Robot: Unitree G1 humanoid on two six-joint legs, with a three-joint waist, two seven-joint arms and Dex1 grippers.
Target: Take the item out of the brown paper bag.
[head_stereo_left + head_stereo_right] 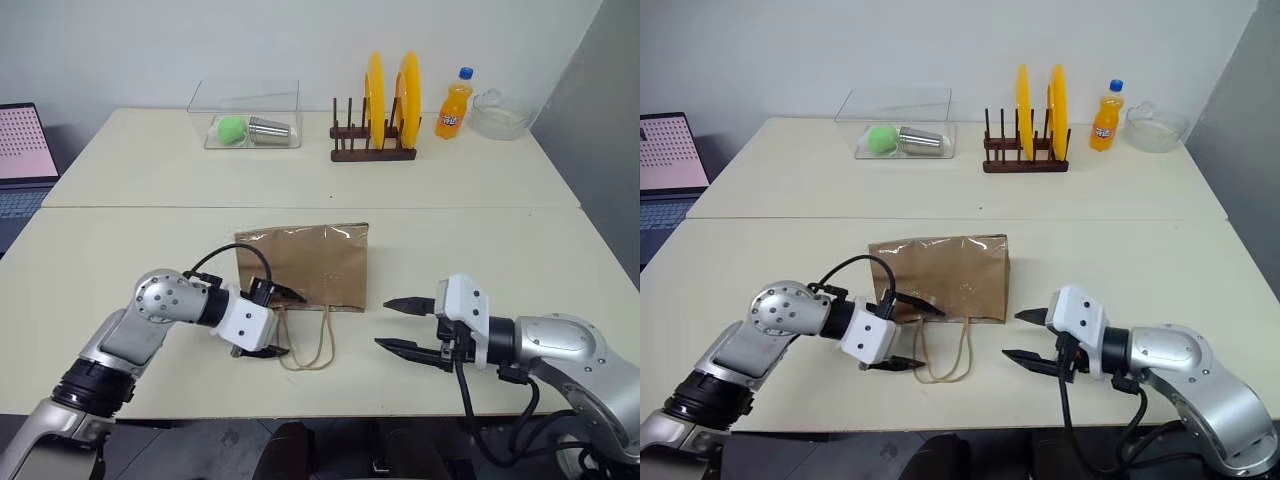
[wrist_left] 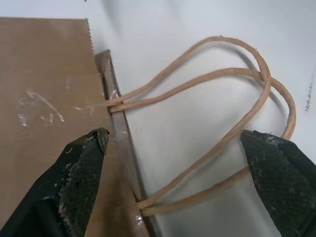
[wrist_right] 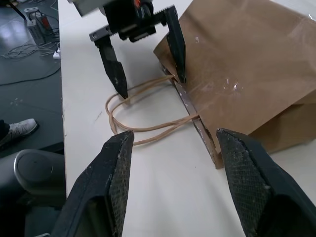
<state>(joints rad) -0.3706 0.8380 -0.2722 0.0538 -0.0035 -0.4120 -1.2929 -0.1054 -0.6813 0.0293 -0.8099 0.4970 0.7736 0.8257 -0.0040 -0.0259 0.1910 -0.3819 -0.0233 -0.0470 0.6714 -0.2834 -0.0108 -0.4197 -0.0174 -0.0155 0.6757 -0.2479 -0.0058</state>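
Observation:
I should next use my left gripper to grab the tan cord handle (image 1: 285, 332) looping from the opening of the brown paper bag (image 1: 305, 262), because the bag is lying flat on the tabletop.
The brown paper bag (image 1: 305, 262) lies flat on the table, its mouth toward me and its two tan cord handles (image 1: 308, 345) looped out on the tabletop. My left gripper (image 1: 288, 325) is open and straddles the handles at the mouth (image 2: 174, 136): one finger (image 2: 84, 168) is over the bag's edge, the other (image 2: 276, 168) past the loops. My right gripper (image 1: 385, 323) is open with nothing in it, just right of the handles near the bag's front right corner (image 3: 174, 136). The bag is in plain view.
At the back of the table stand a clear box (image 1: 247, 125) with a green ball and a metal cup, a rack of yellow plates (image 1: 375, 115), an orange soda bottle (image 1: 453, 105) and a glass bowl (image 1: 500, 115). A laptop (image 1: 25, 150) sits far left.

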